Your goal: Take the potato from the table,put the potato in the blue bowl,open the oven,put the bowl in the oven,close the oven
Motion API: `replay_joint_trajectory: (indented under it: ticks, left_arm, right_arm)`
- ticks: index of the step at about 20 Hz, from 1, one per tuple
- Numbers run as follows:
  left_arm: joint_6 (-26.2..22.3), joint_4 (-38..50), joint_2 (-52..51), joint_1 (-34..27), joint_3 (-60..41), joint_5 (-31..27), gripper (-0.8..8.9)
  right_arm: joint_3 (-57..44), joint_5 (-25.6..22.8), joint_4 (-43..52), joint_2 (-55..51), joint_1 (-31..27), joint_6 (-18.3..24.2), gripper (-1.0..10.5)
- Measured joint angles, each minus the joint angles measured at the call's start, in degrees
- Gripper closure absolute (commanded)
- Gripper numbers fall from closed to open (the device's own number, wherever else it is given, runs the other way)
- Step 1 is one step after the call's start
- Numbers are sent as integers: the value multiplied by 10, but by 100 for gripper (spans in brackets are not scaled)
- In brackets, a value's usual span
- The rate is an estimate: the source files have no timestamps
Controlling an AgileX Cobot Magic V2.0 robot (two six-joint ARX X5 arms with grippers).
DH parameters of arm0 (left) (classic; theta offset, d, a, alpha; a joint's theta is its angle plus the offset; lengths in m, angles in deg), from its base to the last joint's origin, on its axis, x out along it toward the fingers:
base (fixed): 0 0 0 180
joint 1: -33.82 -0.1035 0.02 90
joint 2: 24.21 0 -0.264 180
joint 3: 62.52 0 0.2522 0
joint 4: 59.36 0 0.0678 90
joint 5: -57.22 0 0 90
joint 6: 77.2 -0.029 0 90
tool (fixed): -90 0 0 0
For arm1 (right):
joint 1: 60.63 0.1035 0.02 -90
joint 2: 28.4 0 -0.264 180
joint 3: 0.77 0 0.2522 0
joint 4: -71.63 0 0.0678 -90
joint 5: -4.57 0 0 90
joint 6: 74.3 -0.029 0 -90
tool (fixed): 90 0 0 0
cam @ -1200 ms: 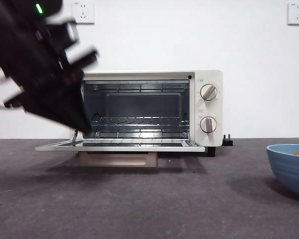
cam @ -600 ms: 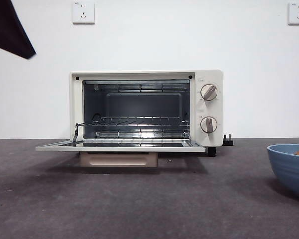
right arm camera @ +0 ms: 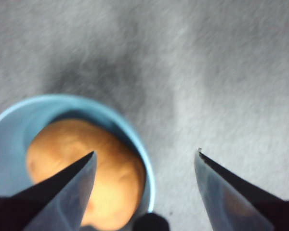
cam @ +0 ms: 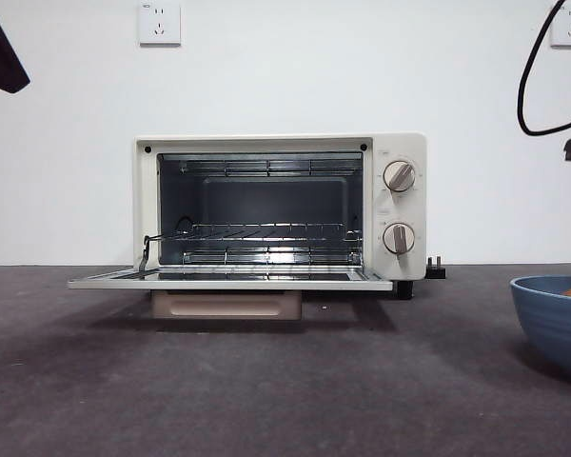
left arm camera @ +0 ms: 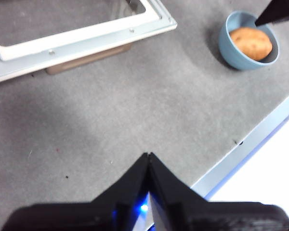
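My right gripper needs to take hold of the blue bowl by its rim (right arm camera: 139,144) next, so that it can carry the potato (right arm camera: 111,192) into the oven.
The cream oven (cam: 390,205) stands at the back of the table (cam: 266,381) with its door (cam: 228,281) folded down flat and its racks showing. The potato (left arm camera: 251,43) lies inside the blue bowl (left arm camera: 241,57), which sits at the right edge of the front view as the bowl (cam: 557,319). My right gripper (right arm camera: 144,156) hangs open above the bowl's rim (right arm camera: 147,178), one jaw over the potato (right arm camera: 111,192) and the other over bare table. My left gripper (left arm camera: 149,156) is shut on nothing, high over the table in front of the oven door (left arm camera: 86,33).
The table's light front edge (left arm camera: 250,144) runs close to the bowl. A black tip of one arm (cam: 0,52) shows at the top left of the front view, and a cable and arm part (cam: 561,105) at the top right. Wall sockets (cam: 160,23) sit above the oven.
The big dark arm that covered the oven's left side has pulled up and away to the top left corner. A cable and arm part have come in at the top right, above the bowl.
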Motion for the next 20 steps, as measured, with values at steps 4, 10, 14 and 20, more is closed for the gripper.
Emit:
replay_joint_trajectory:
  ticks: [4, 10, 14, 20]
  left_arm:
    - [-2, 0, 0, 0, 0, 0, 820]
    - [-2, 2, -2, 0, 0, 0, 820]
    - [-2, 2, -2, 0, 0, 0, 820]
    - [-2, 20, -11, 0, 12, 0, 820]
  right_arm:
    - [0, -4, 0, 32, -7, 0, 701]
    - [0, -3, -1, 40, -8, -7, 958]
    - [2, 9, -14, 39, -8, -25, 959]
    - [109, 16, -159, 35, 34, -127, 958]
